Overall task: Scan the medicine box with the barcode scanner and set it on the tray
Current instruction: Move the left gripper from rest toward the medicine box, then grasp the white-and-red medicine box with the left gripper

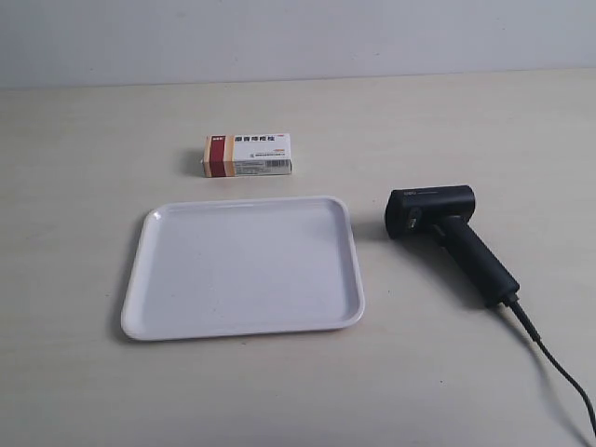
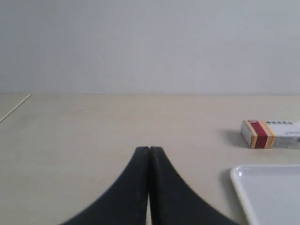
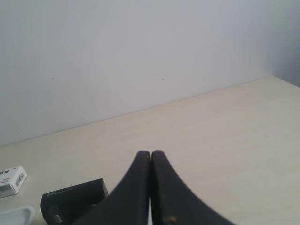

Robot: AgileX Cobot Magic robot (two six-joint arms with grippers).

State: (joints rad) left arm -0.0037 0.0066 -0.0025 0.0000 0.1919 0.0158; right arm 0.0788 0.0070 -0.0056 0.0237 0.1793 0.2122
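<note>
The medicine box's barcode [image 1: 277, 164] needs to stay free for scanning, so my left gripper should next grab the box by its red-banded end [image 1: 216, 155].
The medicine box [image 1: 248, 155] lies flat on the table behind the tray [image 1: 140, 279], its red and tan band at the exterior view's left end. The barcode scanner [image 1: 447, 233] lies on its side to the tray's right, cable trailing to the bottom right corner. Neither arm shows in the exterior view. My left gripper [image 2: 149, 149] is shut with nothing in it, well short of the medicine box [image 2: 271, 134] and the tray [image 2: 236, 180]. My right gripper [image 3: 150, 153] is shut and empty, with the barcode scanner [image 3: 70, 204] head just beside it; the medicine box [image 3: 11, 181] and the tray [image 3: 16, 217] corner lie farther off.
The pale wooden table [image 1: 84, 149] meets a plain light wall [image 1: 298, 37] at the back. The scanner's black cable [image 1: 559, 372] runs across the table off the frame's lower right.
</note>
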